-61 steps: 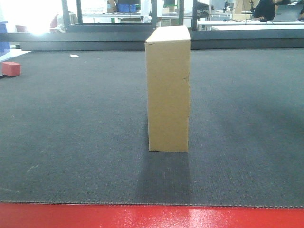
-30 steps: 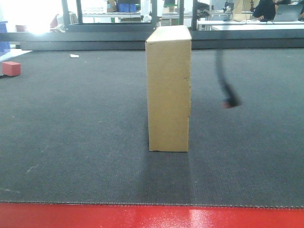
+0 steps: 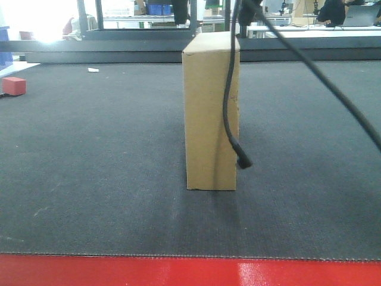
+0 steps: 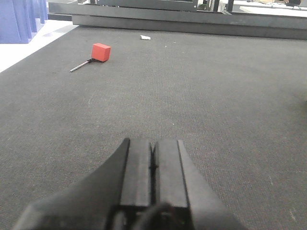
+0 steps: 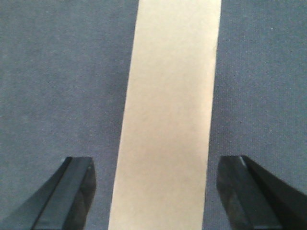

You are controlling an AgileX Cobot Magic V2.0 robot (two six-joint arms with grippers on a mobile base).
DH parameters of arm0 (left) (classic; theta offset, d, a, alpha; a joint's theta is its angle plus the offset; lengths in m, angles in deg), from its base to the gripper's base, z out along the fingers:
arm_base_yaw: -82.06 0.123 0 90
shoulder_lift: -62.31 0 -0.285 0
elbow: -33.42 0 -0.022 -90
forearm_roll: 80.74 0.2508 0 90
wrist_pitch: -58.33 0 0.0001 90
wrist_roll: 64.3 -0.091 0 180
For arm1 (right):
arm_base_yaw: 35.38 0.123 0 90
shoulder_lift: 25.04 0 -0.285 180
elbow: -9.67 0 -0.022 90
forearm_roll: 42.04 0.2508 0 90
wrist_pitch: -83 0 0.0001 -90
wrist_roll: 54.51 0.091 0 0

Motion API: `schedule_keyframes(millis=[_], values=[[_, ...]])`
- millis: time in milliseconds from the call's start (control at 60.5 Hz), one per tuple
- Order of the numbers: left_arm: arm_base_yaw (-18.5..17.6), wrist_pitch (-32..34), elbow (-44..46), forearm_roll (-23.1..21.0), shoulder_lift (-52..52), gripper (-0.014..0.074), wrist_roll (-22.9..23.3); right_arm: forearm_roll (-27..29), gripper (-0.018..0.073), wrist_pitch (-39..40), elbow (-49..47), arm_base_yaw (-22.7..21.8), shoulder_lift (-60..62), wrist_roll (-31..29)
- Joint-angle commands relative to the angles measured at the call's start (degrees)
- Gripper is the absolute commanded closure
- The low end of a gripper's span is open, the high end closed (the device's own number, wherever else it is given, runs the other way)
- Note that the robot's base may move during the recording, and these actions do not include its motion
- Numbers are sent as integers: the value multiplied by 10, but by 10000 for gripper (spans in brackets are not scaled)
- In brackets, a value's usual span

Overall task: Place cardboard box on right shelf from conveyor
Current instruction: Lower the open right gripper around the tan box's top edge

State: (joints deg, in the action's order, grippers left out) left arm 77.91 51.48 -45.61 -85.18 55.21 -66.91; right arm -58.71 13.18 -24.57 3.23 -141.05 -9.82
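The right gripper should next grab the cardboard box (image 3: 211, 107) by its two long sides to place it on the right shelf.
The plain tan cardboard box (image 3: 211, 107) stands upright on its narrow edge in the middle of the conveyor (image 3: 89, 179), a dark-grey belt with a glossy red front edge. In the right wrist view my right gripper (image 5: 154, 163) is open above the cardboard box's top face (image 5: 168, 105), one finger on each side and clear of it. My left gripper (image 4: 153, 143) is shut on nothing, low over bare belt. The right shelf is out of view.
A black cable (image 3: 229, 113) hangs in front of the box, its end near the box's lower right. A small red block (image 4: 101, 51) with a thin rod lies far left on the belt, and a white scrap (image 4: 145, 37) lies behind it.
A black cable has swung in from the right and now hangs lower, across the box's front. A second cable now crosses the right side. The box has not moved.
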Motion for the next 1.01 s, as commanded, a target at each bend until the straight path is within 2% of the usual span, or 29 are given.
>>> schedule_keyframes(millis=[0,264,859,925,991], values=[[-4,49,-5,-3,8,713,0,-37,-54,19,-21,-1,28,13],[-4,49,-5,-3,8,712,0,-45,-54,20,-21,-1,19,30],[-4,49,-5,-3,8,712,0,-26,-52,8,-19,-6,-26,30],[-4,49,-5,-3,8,713,0,-21,-24,7,-18,-8,-27,30],[-4,49,-5,-3,8,713,0,-16,50,7,-18,-11,-27,30]])
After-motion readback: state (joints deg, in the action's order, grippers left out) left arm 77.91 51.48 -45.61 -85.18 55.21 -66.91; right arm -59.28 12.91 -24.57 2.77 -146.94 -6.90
